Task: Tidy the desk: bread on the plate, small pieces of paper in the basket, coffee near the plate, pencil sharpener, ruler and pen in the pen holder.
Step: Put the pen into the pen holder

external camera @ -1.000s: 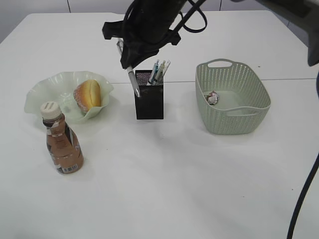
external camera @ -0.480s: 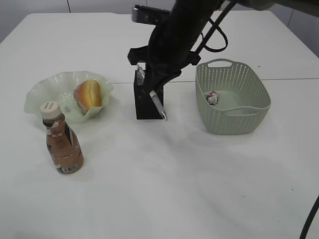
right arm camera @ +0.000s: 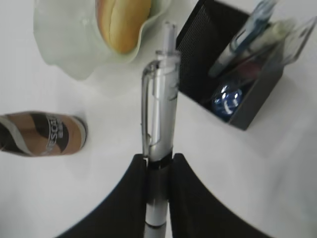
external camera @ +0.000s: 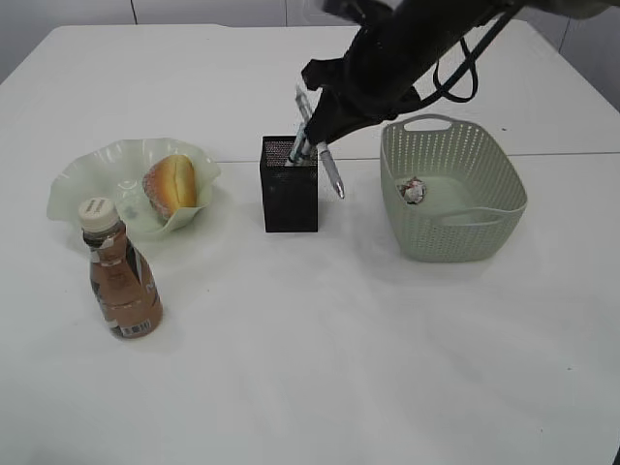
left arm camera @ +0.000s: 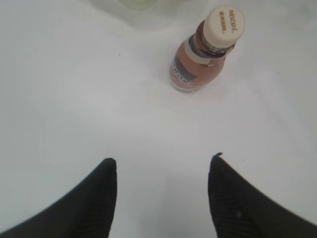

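The silver pen's lower end point(external camera: 338, 192) is hanging beside the black pen holder point(external camera: 290, 197). My right gripper needs to move the pen about 10 cm across, over the pen holder, and about 2 cm down before it opens, because the pen would fall if I let go now.
My right gripper point(external camera: 325, 131) is shut on a silver pen point(external camera: 331, 172), held at a slant just above the right rim of the black pen holder point(external camera: 290, 197). In the right wrist view the gripper point(right arm camera: 158, 163) clamps the pen point(right arm camera: 159, 94) with the holder point(right arm camera: 225, 82) beside it, holding pens and a blue object point(right arm camera: 227, 99). Bread point(external camera: 171, 184) lies on the wavy green plate point(external camera: 92, 179). The coffee bottle point(external camera: 121, 281) stands in front of the plate. My left gripper point(left arm camera: 162, 168) is open and empty above bare table, short of the bottle point(left arm camera: 208, 49).
A pale green basket point(external camera: 484, 218) stands right of the holder with a crumpled piece of paper point(external camera: 414, 190) inside. The right arm reaches in from the top right, above the basket's far rim. The left arm is out of the exterior view.
My right arm has swung rightward with the pen, from left of and above the holder, past its front, to its upper right rim. The other things have not moved.
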